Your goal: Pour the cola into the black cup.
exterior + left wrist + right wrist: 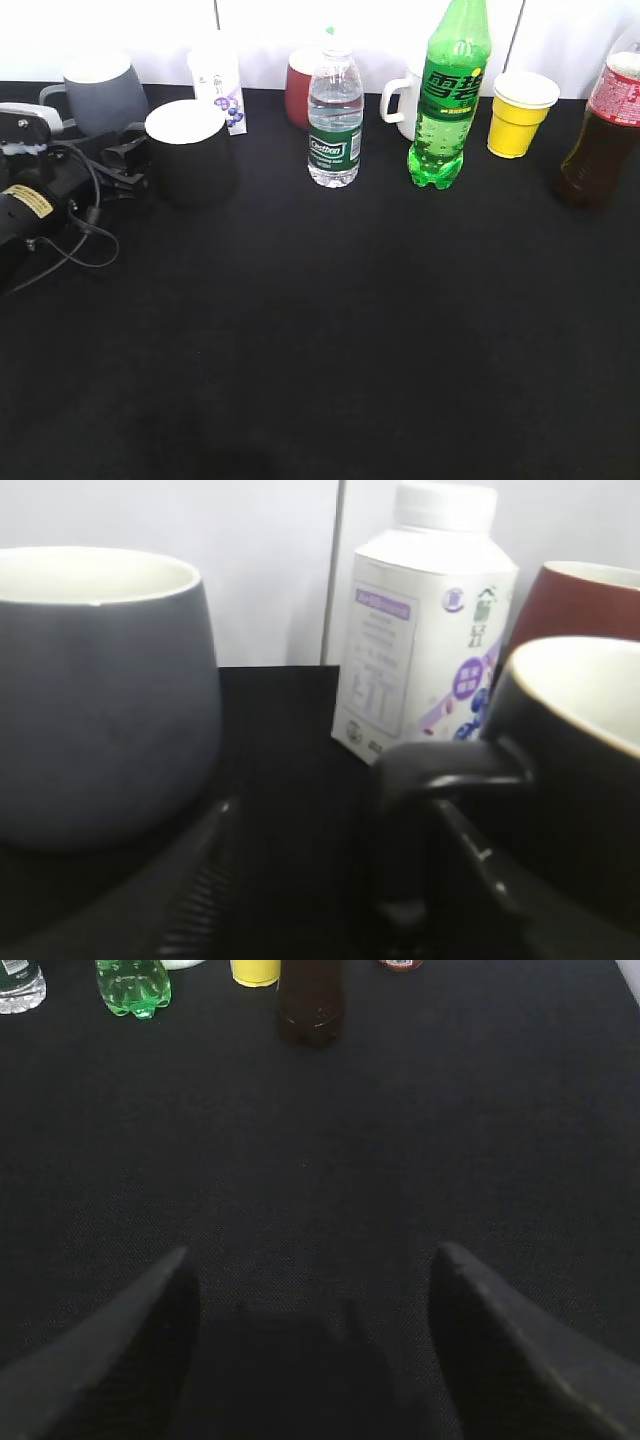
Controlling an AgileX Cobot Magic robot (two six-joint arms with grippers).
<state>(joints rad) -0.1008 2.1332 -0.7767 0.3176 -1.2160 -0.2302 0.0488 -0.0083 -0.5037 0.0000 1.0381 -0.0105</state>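
Note:
My left gripper grabs the black cup by its slim handle (pixel 397 825) next, since the cup's round body is wider than the open fingers.
The cola (pixel 600 130), a clear bottle of dark liquid with a red label, stands at the far right edge of the table. Its base shows at the top of the right wrist view (pixel 310 1000). The glossy black cup (pixel 190 150) with a white inside stands at the back left. My left gripper (pixel 135 155) is open right beside it. In the left wrist view the cup (pixel 585 770) is at the right, and its handle (pixel 440 765) lies between the spread fingers of the left gripper (pixel 335 825). My right gripper (pixel 312 1255) is open and empty over bare cloth, well short of the cola.
Along the back stand a grey mug (pixel 105 90), a white carton (pixel 220 90), a dark red cup (pixel 300 90), a small water bottle (pixel 334 120), a white mug (pixel 405 100), a green soda bottle (pixel 450 90) and a yellow cup (pixel 520 112). A black cloth (pixel 330 330) covers the table.

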